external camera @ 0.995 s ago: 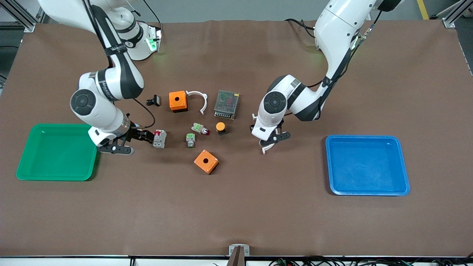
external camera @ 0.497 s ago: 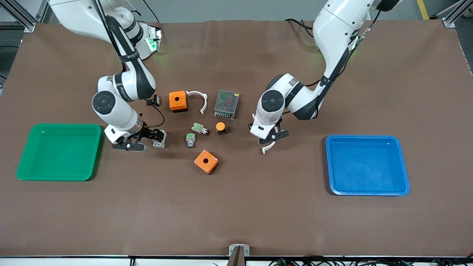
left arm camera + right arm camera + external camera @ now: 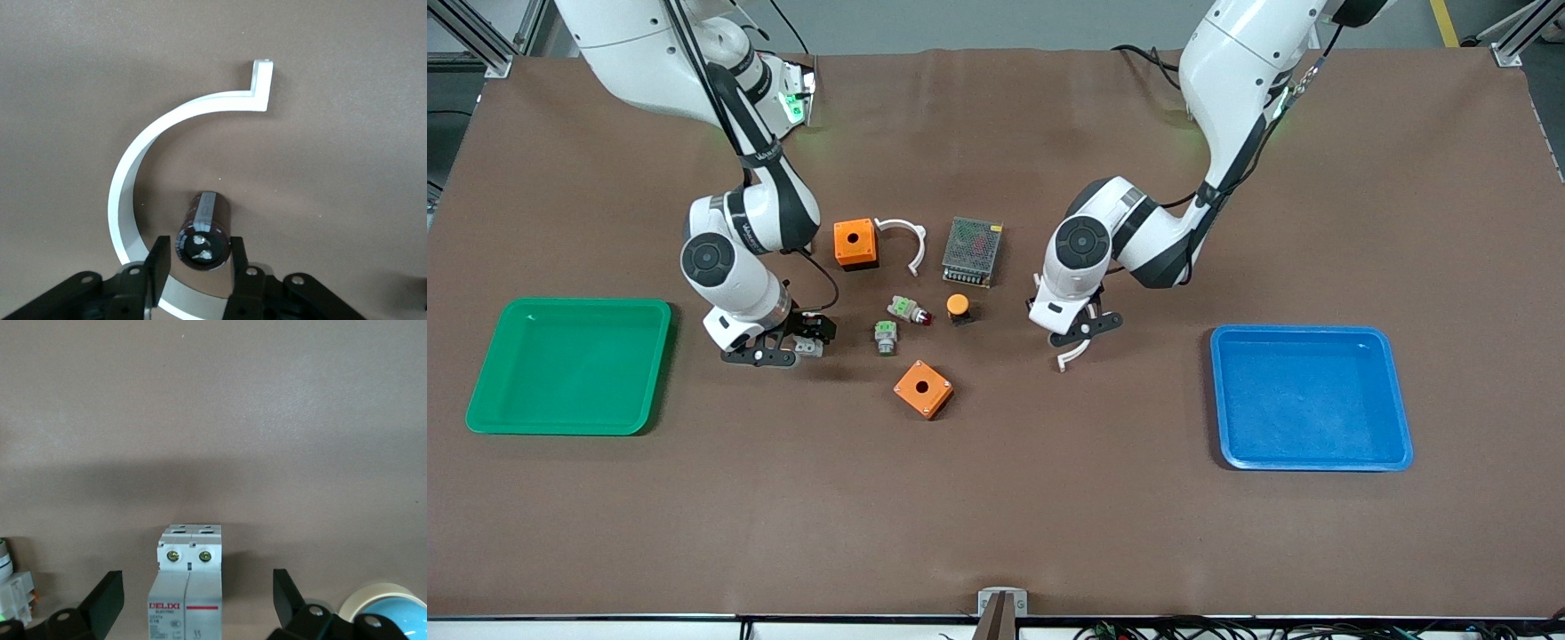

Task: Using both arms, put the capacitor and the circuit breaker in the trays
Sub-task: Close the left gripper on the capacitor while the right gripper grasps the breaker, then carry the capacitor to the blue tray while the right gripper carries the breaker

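Observation:
My right gripper grips the circuit breaker [image 3: 813,345] by the sides of its labelled body next, to place it in the green tray.
The capacitor [image 3: 203,229], a small black cylinder, lies on the table inside a white curved clip [image 3: 133,180]. My left gripper [image 3: 197,255] is low over it, fingers straddling it, with a narrow gap showing at one finger. In the front view the left gripper [image 3: 1074,338] hides the capacitor. The circuit breaker [image 3: 189,587], a light-grey block, lies between the wide-open fingers of my right gripper [image 3: 197,590]. In the front view the right gripper [image 3: 805,333] is over the breaker [image 3: 813,345], which shows only partly.
A green tray [image 3: 480,418] sits at the right arm's end, a blue tray [image 3: 1316,462] at the left arm's end. Between the grippers lie two orange boxes [image 3: 855,243] [image 3: 923,388], a meshed power supply [image 3: 972,251], green push-buttons [image 3: 885,336], an orange-capped button [image 3: 958,307] and another white clip [image 3: 907,240].
My right arm has swung from beside the green tray toward the middle, bringing its gripper over the circuit breaker. My left gripper has shifted slightly and is now closing.

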Available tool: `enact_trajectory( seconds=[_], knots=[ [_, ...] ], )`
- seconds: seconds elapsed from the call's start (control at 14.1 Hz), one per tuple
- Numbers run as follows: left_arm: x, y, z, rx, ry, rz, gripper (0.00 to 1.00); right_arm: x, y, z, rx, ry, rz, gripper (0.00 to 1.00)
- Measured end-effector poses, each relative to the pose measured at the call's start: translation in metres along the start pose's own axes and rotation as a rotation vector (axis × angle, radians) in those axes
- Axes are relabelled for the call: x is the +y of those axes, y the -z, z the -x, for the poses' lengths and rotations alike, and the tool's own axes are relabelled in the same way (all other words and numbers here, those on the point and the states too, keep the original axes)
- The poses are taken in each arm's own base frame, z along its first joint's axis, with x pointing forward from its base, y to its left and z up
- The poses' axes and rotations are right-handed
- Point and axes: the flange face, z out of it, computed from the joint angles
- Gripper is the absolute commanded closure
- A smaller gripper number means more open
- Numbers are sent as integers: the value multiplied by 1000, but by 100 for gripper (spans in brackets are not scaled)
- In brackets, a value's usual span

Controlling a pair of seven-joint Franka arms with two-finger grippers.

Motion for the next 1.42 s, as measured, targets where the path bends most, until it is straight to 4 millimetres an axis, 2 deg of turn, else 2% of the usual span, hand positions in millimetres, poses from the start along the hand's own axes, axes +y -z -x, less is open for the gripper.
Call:
enact_trajectory(
  seconds=[0.14,0.21,0.28,0.43,0.57,0.71,0.78,0.92,0.99,1.07,1.21,1.28,1.42],
  knots=[
    [0,0,-1,3,1,4,67,-6,-1,3,-4,-4,1,49],
    [0,1,-1,5,2,7,75,-10,-1,5,-6,-3,2,59],
    [0,1,-2,6,2,8,79,-14,-1,6,-9,-4,3,70],
    [0,1,-2,9,3,13,83,-16,-2,8,-16,-4,6,93],
    [1,4,-5,15,6,24,86,-15,-2,8,-23,-5,9,99],
    [2,17,-9,33,10,47,87,-12,1,6,-50,-12,20,99],
    [3,30,-12,47,13,64,87,-8,8,0,-67,-23,26,99],
    [2,68,-19,75,23,89,87,11,45,-26,-94,-67,28,100],
    [-2,91,-25,82,31,86,87,28,72,-43,-99,-90,24,100],
    [-10,114,-34,84,29,74,87,54,100,-60,-94,-104,16,100],
    [-31,156,-56,76,4,41,87,126,138,-86,-61,-100,7,100],
    [-45,173,-70,72,-9,29,87,168,145,-92,-45,-85,6,100],
    [-76,192,-100,64,-37,16,87,252,144,-96,-10,-65,12,100]
  ],
)
